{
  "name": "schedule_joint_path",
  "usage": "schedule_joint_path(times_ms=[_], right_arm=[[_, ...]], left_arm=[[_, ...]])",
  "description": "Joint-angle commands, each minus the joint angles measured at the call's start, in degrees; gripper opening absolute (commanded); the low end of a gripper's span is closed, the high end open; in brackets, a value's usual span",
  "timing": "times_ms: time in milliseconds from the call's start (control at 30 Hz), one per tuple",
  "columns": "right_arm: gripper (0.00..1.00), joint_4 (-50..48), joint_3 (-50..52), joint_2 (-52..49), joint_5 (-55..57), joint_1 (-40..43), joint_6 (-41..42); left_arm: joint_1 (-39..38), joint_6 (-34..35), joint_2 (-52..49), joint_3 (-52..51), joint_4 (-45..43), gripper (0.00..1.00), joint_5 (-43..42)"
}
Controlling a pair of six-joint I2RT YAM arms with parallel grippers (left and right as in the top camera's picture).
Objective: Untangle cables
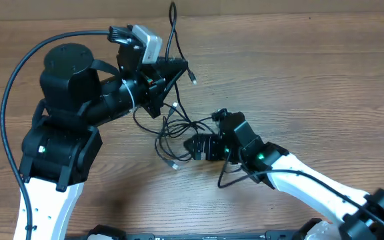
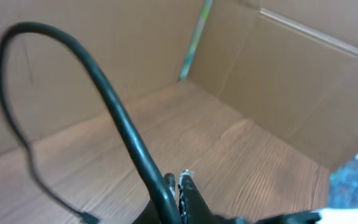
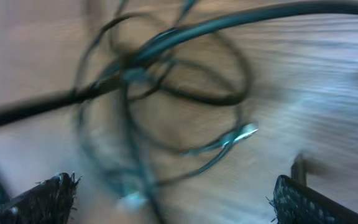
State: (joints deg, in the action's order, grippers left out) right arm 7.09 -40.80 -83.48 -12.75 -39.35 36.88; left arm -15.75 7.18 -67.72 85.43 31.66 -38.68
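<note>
My right gripper grabs a piece of black cable on the tangle's side away from my left gripper next. Then it pulls that piece free of the loops.
Thin black cables [image 1: 172,130] lie in a loose tangle on the wooden table between the two arms. One strand [image 1: 173,27] rises from my left gripper [image 1: 182,67] toward the back wall. In the left wrist view that gripper [image 2: 180,185] is shut on a black cable [image 2: 114,109], which arcs up and left and ends in a small plug [image 2: 89,218]. My right gripper [image 1: 191,148] sits just right of the tangle. In the blurred right wrist view it [image 3: 176,199] is wide open over the looped cables [image 3: 166,93], with a silver plug tip [image 3: 246,130] showing and nothing held.
Cardboard walls [image 2: 303,81] stand around the back of the table. A thick black arm wire [image 1: 12,80] loops beside the left arm's base. A thin wire loop [image 1: 229,179] hangs under the right wrist. The right arm's white link [image 1: 319,190] crosses the front right.
</note>
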Motion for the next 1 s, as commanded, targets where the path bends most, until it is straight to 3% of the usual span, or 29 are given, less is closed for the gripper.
schedule_joint_path(times_ms=[0, 133, 267, 533, 633, 833, 967], right_arm=[[0.98, -5.4, -0.5, -2.4, 11.6, 0.0, 6.1], [0.96, -10.4, -0.5, -2.7, 23.5, 0.2, 11.6], [0.95, -9.4, -0.5, -2.7, 35.5, 2.6, 19.0], [0.92, -2.8, -0.5, -2.7, 35.6, 17.9, 20.0], [0.93, -2.0, -0.5, -2.7, 30.4, 22.3, 17.2], [1.0, -3.8, -0.5, 0.9, -0.3, 24.7, -4.3], [1.0, -1.0, -0.5, 6.8, -13.2, 23.6, -5.9]], left_arm=[[-0.3, 3.8, 1.7, 3.1, -1.0, 0.04, -1.9], [0.0, 3.8, 2.1, 4.1, -0.8, 0.04, -1.8], [3.2, 4.5, 3.1, 4.9, -0.2, 0.04, -1.8], [17.0, 8.5, 6.2, 4.9, 2.2, 0.04, -1.9], [21.3, 9.6, 6.4, 4.9, 3.1, 0.04, -1.9], [23.6, 9.7, 4.7, 4.8, 4.7, 0.04, 0.0], [23.6, 16.5, 3.3, 4.8, 4.8, 0.04, 8.1]])
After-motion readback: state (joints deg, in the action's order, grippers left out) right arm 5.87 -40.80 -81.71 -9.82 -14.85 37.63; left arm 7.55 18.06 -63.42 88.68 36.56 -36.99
